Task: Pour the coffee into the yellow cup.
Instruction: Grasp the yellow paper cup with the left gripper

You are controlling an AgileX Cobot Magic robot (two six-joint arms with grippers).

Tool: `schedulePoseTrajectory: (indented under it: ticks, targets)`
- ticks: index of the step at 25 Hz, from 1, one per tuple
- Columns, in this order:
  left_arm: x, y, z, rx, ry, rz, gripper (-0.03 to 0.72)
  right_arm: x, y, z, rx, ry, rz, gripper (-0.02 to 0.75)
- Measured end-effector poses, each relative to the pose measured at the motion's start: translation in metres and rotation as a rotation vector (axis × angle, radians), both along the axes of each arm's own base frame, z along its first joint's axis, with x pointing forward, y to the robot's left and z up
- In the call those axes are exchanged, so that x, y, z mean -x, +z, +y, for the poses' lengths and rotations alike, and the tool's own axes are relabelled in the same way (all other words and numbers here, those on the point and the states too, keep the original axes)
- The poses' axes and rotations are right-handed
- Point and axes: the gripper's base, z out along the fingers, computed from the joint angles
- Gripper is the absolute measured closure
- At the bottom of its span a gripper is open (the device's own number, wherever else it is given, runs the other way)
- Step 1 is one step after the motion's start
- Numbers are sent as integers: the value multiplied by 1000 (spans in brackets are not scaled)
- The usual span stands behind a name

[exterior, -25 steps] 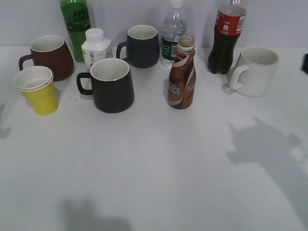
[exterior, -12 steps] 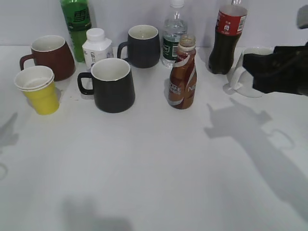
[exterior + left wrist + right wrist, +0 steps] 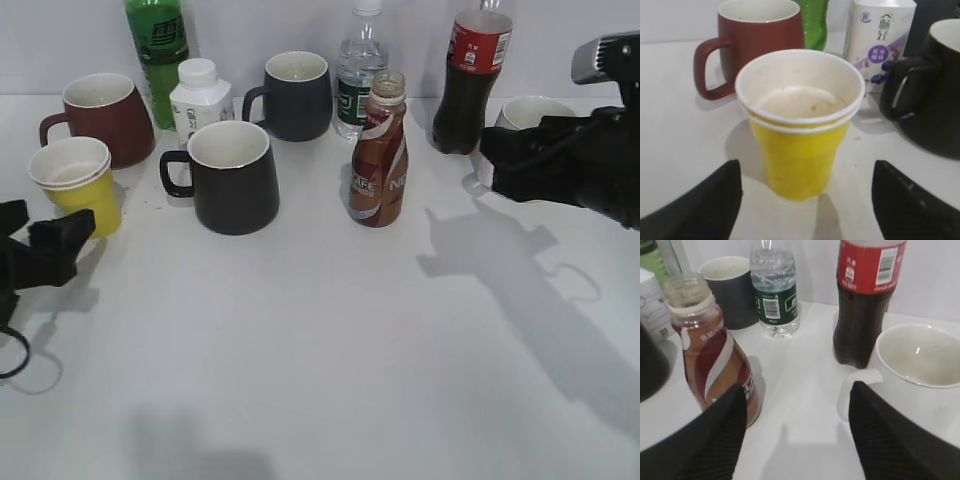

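The yellow cup flares to a wide rim (image 3: 75,184) that nearly spans the robot's open fingers, so the left gripper will next grab the cup by its narrower yellow body (image 3: 82,200).
The coffee (image 3: 379,160) is a small brown bottle with a swirled label and an uncapped neck, standing mid-table; it also shows at the left of the right wrist view (image 3: 715,355). The yellow cup (image 3: 80,187) stands at the left, white inside, and fills the left wrist view (image 3: 799,122). My left gripper (image 3: 45,250) is open just in front of the cup, its fingers (image 3: 805,200) apart on either side. My right gripper (image 3: 500,160) is open and empty to the right of the coffee, its fingers (image 3: 797,435) spread over bare table.
A brown-red mug (image 3: 100,115), black mug (image 3: 232,175) and white yogurt drink bottle (image 3: 200,97) crowd round the cup. A dark grey mug (image 3: 295,95), water bottle (image 3: 360,75), green bottle (image 3: 157,50), cola bottle (image 3: 470,80) and white mug (image 3: 535,115) stand along the back.
Both arms have come into view. The right gripper moved in from the right edge toward the coffee. The left gripper appeared at the left edge in front of the yellow cup.
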Motion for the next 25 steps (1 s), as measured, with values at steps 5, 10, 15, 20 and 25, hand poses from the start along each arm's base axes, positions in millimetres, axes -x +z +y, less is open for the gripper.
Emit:
schedulePoseTrajectory:
  ticks: [5,10,15,20,25]
  targets:
    - [-16,-24,-1,-22,13,-21,71,-2,0,1,-8,-2,-23,255]
    - [-38,-31,-4,-37,18,-84,71,-2,1,1,-11,2,-36,255]
    - [-63,-37,-8,-41,19,-100,72,-2,1,2,-7,19,-42,255]
    - [-83,-38,-12,-37,19,-132,89,-4,-5,8,5,69,-48,255]
    - [-90,-38,-13,-35,20,-145,196,-7,-17,18,-7,166,-47,239]
